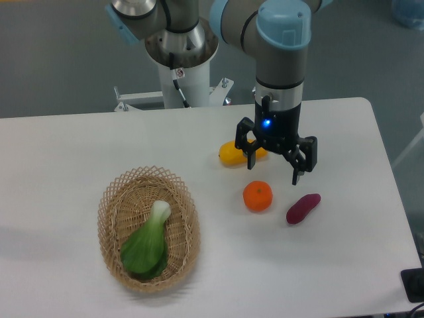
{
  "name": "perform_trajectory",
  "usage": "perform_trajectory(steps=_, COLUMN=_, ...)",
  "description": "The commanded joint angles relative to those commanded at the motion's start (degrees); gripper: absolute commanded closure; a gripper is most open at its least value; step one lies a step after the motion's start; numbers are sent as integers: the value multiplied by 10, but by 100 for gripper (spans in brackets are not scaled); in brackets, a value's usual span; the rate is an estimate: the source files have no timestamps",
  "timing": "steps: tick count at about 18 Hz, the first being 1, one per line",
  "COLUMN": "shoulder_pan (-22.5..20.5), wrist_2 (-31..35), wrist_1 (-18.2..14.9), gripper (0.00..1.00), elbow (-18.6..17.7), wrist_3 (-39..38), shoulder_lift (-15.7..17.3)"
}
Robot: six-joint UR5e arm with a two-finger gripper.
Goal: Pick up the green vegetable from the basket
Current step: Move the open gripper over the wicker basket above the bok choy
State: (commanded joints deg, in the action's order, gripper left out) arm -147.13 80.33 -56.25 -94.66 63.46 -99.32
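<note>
I need to grab the green vegetable by its pale stalk end (159, 212) with my gripper next, so that I can pick it out of the basket (111, 211).
The green vegetable (147, 242) lies in the oval wicker basket (111, 211) at the front left of the table. Its pale stalk end points up and away, its dark green leaves lie toward the front. My gripper (275, 167) hangs above the table well to the right of the basket, over the spot between the yellow fruit and the orange. Its jaws are spread wide and hold nothing.
A yellow mango-shaped fruit (232, 154) lies partly behind the gripper's left finger. An orange (258, 196) sits just below the gripper. A small purple sweet potato (303, 208) lies to the orange's right. The table's right edge is near.
</note>
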Motion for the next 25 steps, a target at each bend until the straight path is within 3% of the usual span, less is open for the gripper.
perform_trajectory(steps=3, shoulder_pan=0, wrist_2=0, wrist_1=18, gripper=0, elbow=-13, wrist_3=-3, shoulder_lift=4)
perform_trajectory(steps=10, shoulder_pan=0, wrist_2=-24, wrist_1=18, gripper=0, elbow=-52, wrist_3=-28, shoulder_lift=13)
perform_trajectory(steps=12, shoulder_pan=3, wrist_2=-25, wrist_1=17, gripper=0, elbow=-62, wrist_3=-68, shoulder_lift=20)
perform_trajectory(steps=14, shoulder_pan=16, wrist_2=-23, wrist_1=18, gripper=0, elbow=-63, wrist_3=-122, shoulder_lift=18)
perform_trajectory(steps=17, shoulder_pan=40, wrist_2=-11, wrist_1=20, gripper=0, elbow=-91, wrist_3=-145, shoulder_lift=17)
perform_trajectory(steps=21, shoulder_pan=88, wrist_2=-12, wrist_1=26, gripper=0, elbow=-96, wrist_3=-193, shoulder_lift=-1)
perform_trajectory(steps=25, shoulder_pan=144, wrist_2=1, wrist_1=80, gripper=0, elbow=-98, wrist_3=-259, shoulder_lift=-36)
